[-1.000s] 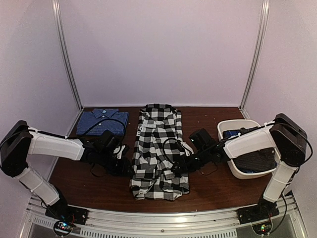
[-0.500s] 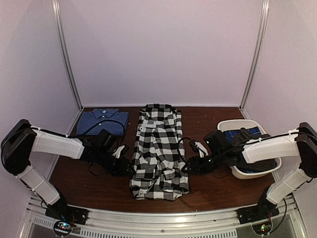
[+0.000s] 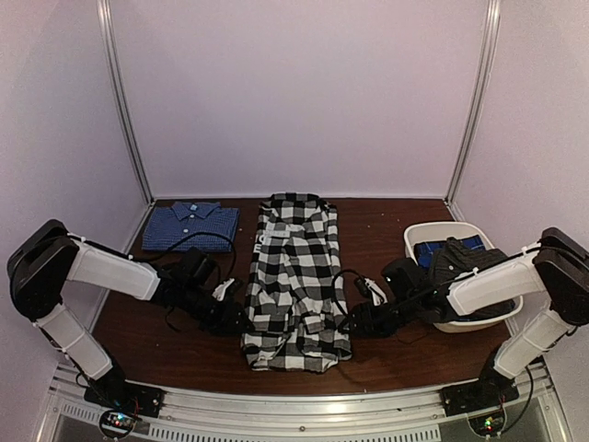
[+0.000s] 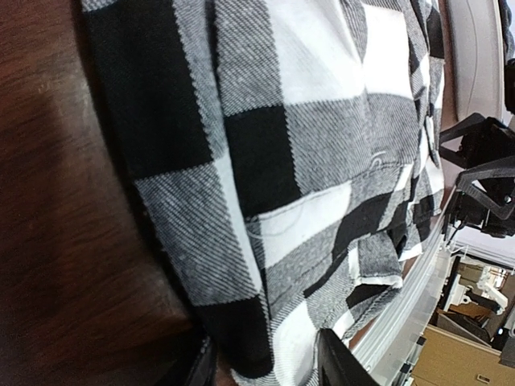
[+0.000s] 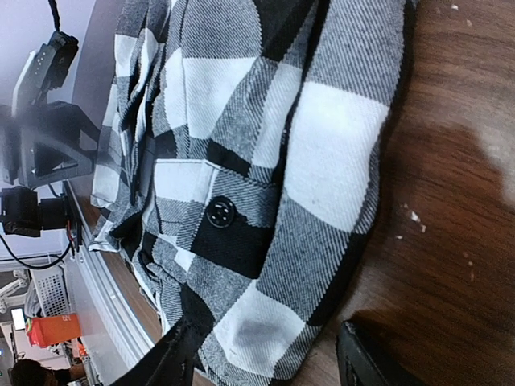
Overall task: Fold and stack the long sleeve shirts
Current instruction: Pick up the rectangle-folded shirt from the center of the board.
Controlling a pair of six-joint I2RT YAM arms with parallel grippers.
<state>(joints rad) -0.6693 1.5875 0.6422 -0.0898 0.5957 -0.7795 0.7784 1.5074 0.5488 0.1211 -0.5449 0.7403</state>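
The checked shirt's folded side edge [image 3: 249, 333] [image 4: 256, 359] near its hem, opposite my right gripper, should be grabbed next by my left gripper to fold the shirt's near end over.
The black-and-white checked shirt [image 3: 294, 276] lies lengthwise in the middle of the table, its sides folded in. A blue shirt [image 3: 191, 226] lies folded at the back left. Dark cloth [image 3: 471, 260] sits in the basket. My left gripper [image 3: 241, 322] is low at the checked shirt's near left edge. In the left wrist view, that gripper [image 4: 265, 366] is open and the checked cloth [image 4: 306, 161] reaches between its fingers. My right gripper [image 3: 352, 322] is at the near right edge. In the right wrist view, it [image 5: 265, 354] is open astride the checked shirt's folded edge [image 5: 322, 161].
A white oval basket [image 3: 465, 322] stands at the right, behind my right forearm, with a bit of blue cloth [image 3: 431, 250] in it. The table's metal front rail [image 3: 304, 401] runs just below the shirt's hem. Walls close in the back and sides.
The right gripper has come off the shirt's right side, opened and dropped to its near right edge. The left gripper has slid nearer along the left edge.
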